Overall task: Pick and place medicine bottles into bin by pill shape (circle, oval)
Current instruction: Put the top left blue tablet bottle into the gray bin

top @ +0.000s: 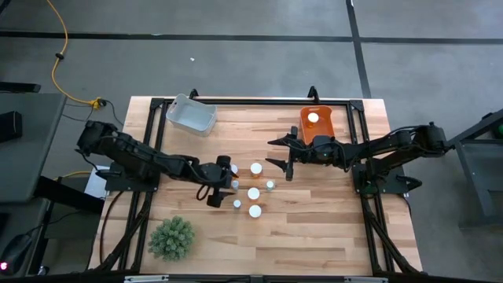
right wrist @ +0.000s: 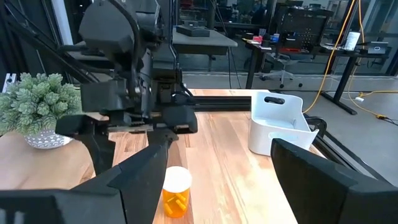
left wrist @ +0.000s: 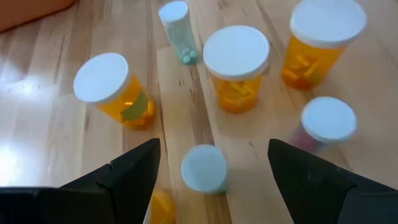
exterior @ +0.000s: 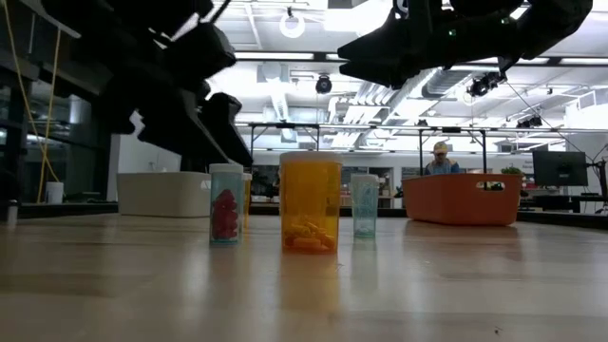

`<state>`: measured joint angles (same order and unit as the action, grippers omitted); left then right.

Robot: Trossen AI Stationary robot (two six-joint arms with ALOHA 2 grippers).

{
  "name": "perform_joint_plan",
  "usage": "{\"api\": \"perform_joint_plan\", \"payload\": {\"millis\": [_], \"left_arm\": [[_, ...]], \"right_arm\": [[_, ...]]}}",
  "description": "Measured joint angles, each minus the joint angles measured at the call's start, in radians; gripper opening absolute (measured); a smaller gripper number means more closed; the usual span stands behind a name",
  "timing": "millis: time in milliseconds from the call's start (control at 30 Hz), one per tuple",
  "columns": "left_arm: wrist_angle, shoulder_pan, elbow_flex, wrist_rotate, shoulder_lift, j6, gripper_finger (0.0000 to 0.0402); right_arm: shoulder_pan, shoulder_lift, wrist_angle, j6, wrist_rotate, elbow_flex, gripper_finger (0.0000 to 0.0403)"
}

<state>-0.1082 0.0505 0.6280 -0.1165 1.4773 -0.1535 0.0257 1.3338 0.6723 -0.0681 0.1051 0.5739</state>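
I should grab the small bottle next with my left gripper by its body under the cap (top: 235, 185). Then I can sort it into the white bin (top: 192, 115).
Several amber medicine bottles with white caps stand upright in a cluster mid-table (top: 253, 193). My left gripper (left wrist: 212, 149) (top: 226, 178) slants down at the cluster's left side, open. A small white-capped bottle (left wrist: 204, 168) stands between its fingers, untouched. Beyond it are larger amber bottles (left wrist: 236, 68) (left wrist: 317, 37) (left wrist: 112, 87), a slim bottle with green pills (left wrist: 176, 25) and a small one with red pills (left wrist: 326, 124) (exterior: 226, 202). My right gripper (top: 283, 155) (right wrist: 224, 146) hangs open and level above the table, right of the cluster. One bottle (top: 313, 118) lies in the orange bin (top: 324, 130).
A white bin (top: 191, 115) sits at the far left of the table, and the orange bin at the far right, behind my right gripper. A green spiky plant ball (top: 172, 237) stands near the front left corner. Bare wood lies in front of the cluster (top: 314, 236).
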Motion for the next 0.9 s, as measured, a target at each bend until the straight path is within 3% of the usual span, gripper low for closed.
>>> {"api": "perform_joint_plan", "payload": {"millis": [533,900], "left_arm": [[0.059,-0.012,0.036,0.0,0.058,-0.018,0.0284],[0.06,-0.012,0.036,0.006,0.058,-0.021,0.0206]], "right_arm": [[0.0,0.0,-0.004,-0.002,0.0,0.0,0.0279],[0.0,0.0,-0.004,-0.003,0.0,0.0,0.0279]]}}
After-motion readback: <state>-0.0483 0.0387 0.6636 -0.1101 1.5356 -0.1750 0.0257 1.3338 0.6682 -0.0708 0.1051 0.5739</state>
